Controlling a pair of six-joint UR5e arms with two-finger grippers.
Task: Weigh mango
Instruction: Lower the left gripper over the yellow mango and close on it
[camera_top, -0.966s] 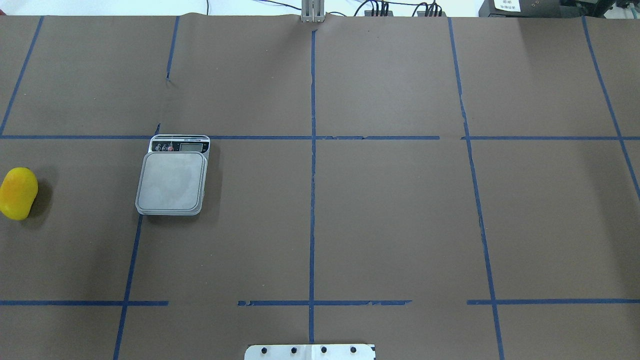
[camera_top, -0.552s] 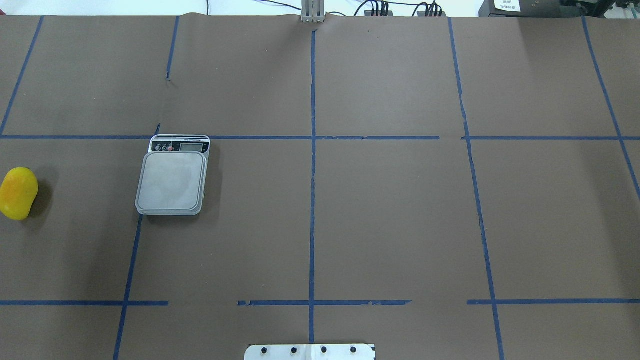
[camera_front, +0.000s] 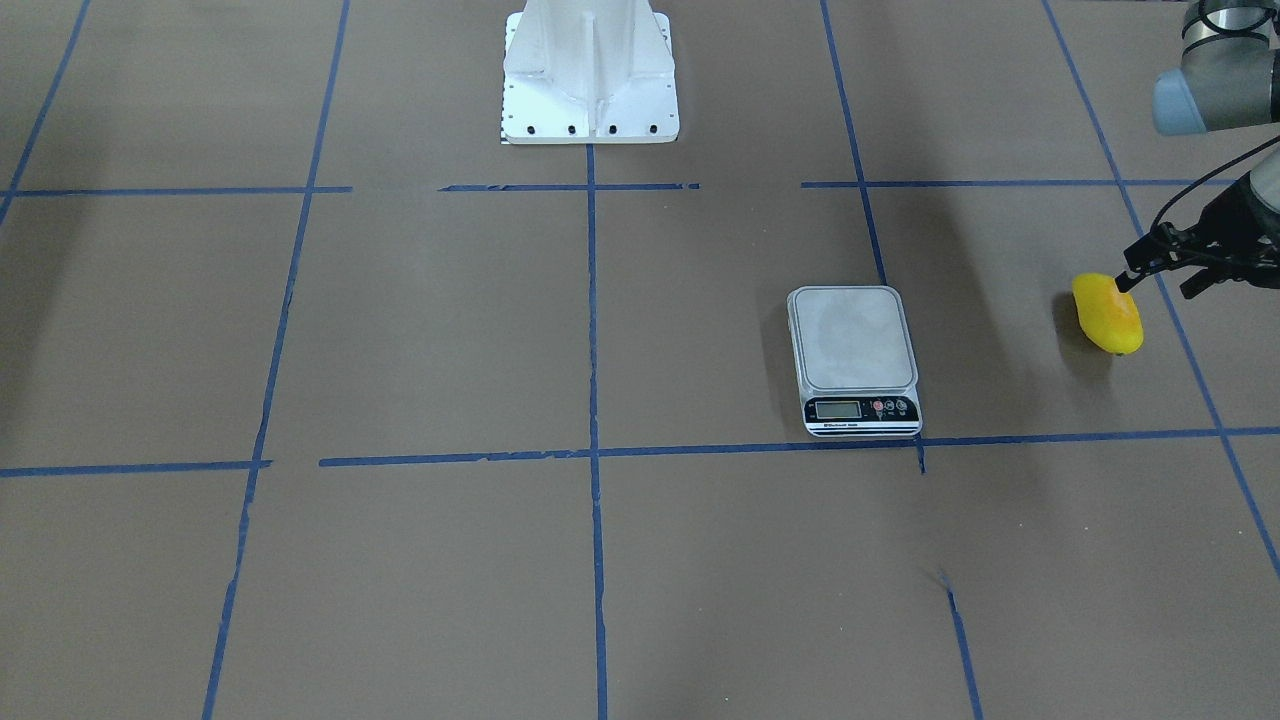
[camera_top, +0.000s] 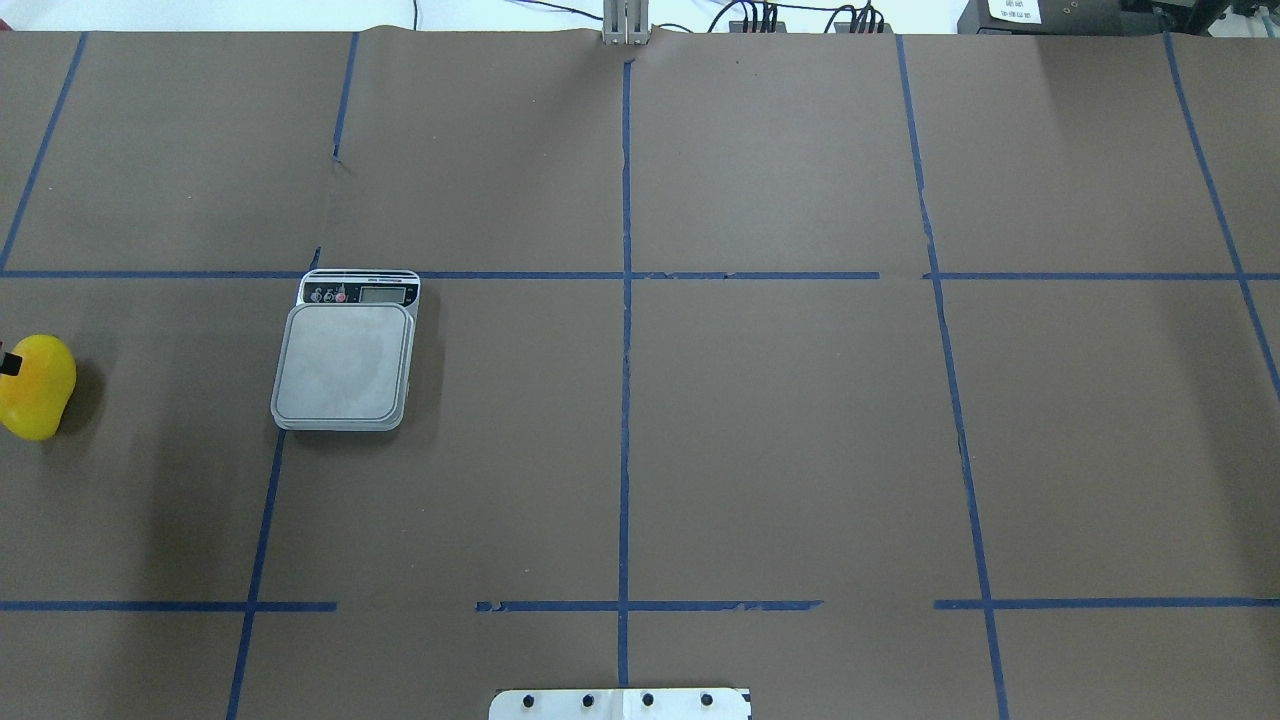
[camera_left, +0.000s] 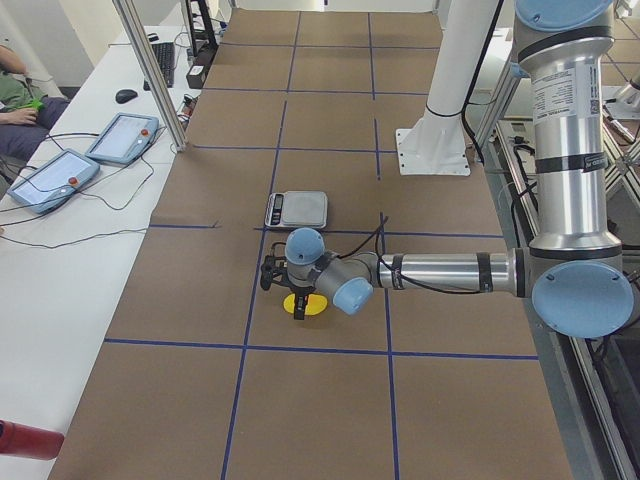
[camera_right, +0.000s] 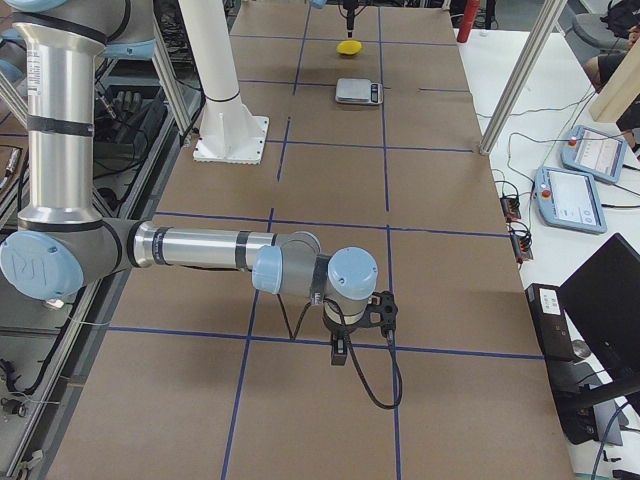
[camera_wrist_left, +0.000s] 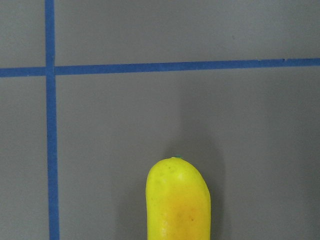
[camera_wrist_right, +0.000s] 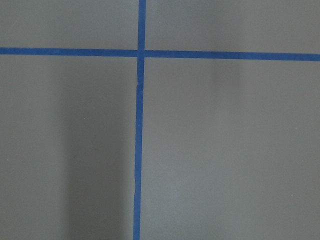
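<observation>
The left gripper will next grab the mango by its rounded body (camera_front: 1096, 299), opposite the green tip, to weigh the mango on the grey scale (camera_front: 852, 340).
The mango (camera_top: 38, 387), yellow with an orange blush, lies on the brown table at the far left, left of the grey scale (camera_top: 345, 362). It also shows in the front view (camera_front: 1108, 313) and in the left wrist view (camera_wrist_left: 178, 200). My left gripper (camera_front: 1160, 287) hovers over the mango with its fingers spread, open and empty. Only a black fingertip (camera_top: 8, 362) of it shows in the overhead view. My right gripper (camera_right: 345, 350) hangs open well above bare table far from the mango.
The scale's platform (camera_front: 852, 338) has nothing on it, and its display strip (camera_front: 862, 409) faces away from the robot. The white robot base (camera_front: 590, 70) stands at mid-table. Blue tape lines grid the brown cover.
A black fingertip of my left gripper has come into the overhead view at the left edge, over the mango. The mango and the scale have not moved.
</observation>
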